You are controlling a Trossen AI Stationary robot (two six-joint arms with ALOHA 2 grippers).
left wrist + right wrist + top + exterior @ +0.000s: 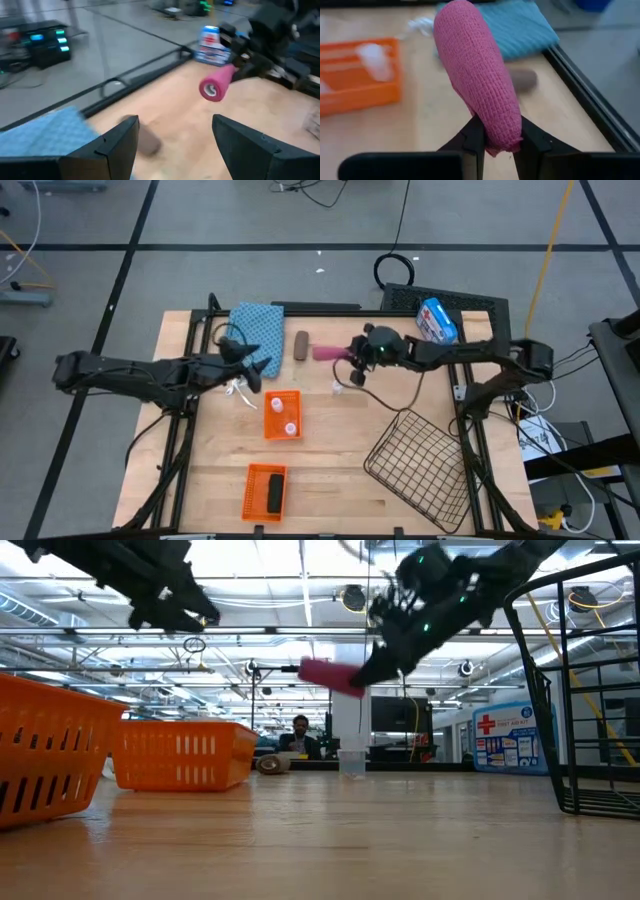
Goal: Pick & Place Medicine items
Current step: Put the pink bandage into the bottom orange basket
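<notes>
My left gripper grabs the pink cylinder's loose end (pixel 319 353) next, to place the cylinder in the orange basket with the black cylinder (pixel 273 493).
My right gripper (pixel 352 360) is shut on the pink cylinder (pixel 327 352), which is up off the table in the low view (pixel 330 675). The brown cylinder (pixel 301 345) lies on its side on the table just beyond it, next to a blue cloth (pixel 257 330). Two white vials lie in an orange basket (pixel 282 416). A third vial (pixel 338 388) stands on the table. The black cylinder (pixel 273 493) lies in a second orange basket near the front edge. My left gripper (pixel 175 145) is open and hovers raised (pixel 255 365) by the cloth. My right gripper pinches the pink cylinder between its two fingers (pixel 475 137) at one end (pixel 495 132). The fingers come roughly level from the table's right side, in line with its length. The cylinder is lifted clear and sticks out past the fingertips toward the left, its free end (pixel 312 670) slightly higher.
A tilted wire basket (pixel 420 465) sits at the front right. The blue-and-white box with a red cross (pixel 437 320) lies at the far right edge. A small white object (pixel 238 388) lies under the left gripper. Bare wood shows between the baskets.
</notes>
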